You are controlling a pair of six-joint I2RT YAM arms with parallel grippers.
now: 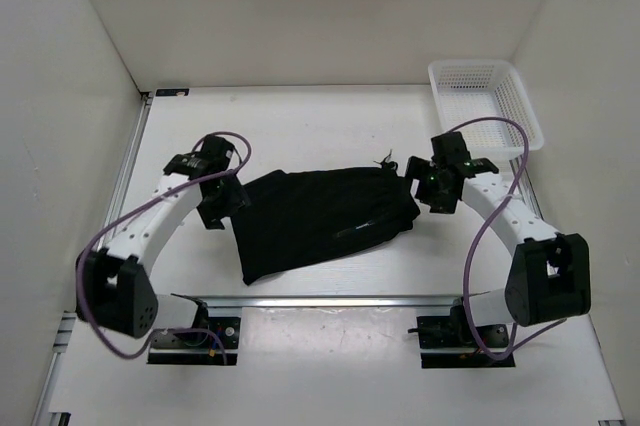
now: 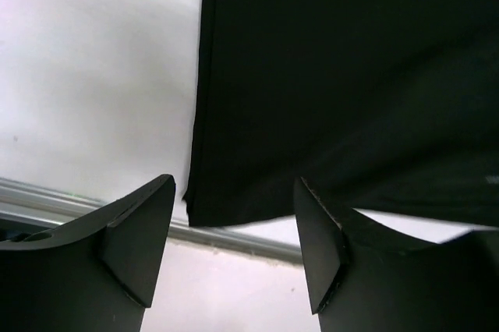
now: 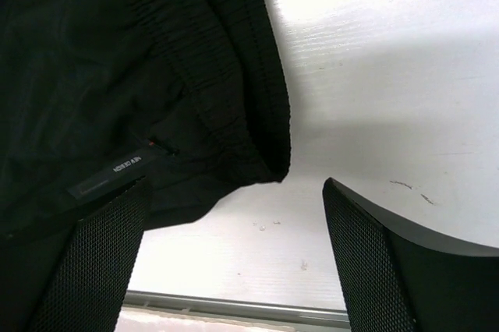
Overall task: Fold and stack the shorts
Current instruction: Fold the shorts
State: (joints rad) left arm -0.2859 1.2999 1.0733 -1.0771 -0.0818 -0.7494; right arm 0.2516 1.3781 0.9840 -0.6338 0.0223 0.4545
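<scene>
I should next grab the black shorts (image 1: 320, 221) with my right gripper by the corner of the gathered waistband. Then the waistband end can be folded over the legs.
The black shorts (image 1: 320, 221) lie folded and flat on the white table between the two arms, waistband end to the right. My left gripper (image 1: 222, 201) hovers at their left edge. In the left wrist view it (image 2: 234, 246) stands open with nothing between its fingers, just above the cloth's lower left corner (image 2: 343, 90). At the right end of the shorts is my right gripper (image 1: 425, 181). Seen from the right wrist it (image 3: 234, 262) is wide open and empty, beside the gathered waistband (image 3: 234, 75) and a small label (image 3: 109, 176).
A white mesh basket (image 1: 485, 101) stands at the back right corner of the table. White walls enclose the table on three sides. A metal rail (image 1: 330, 299) runs along the near edge, just behind the arm bases.
</scene>
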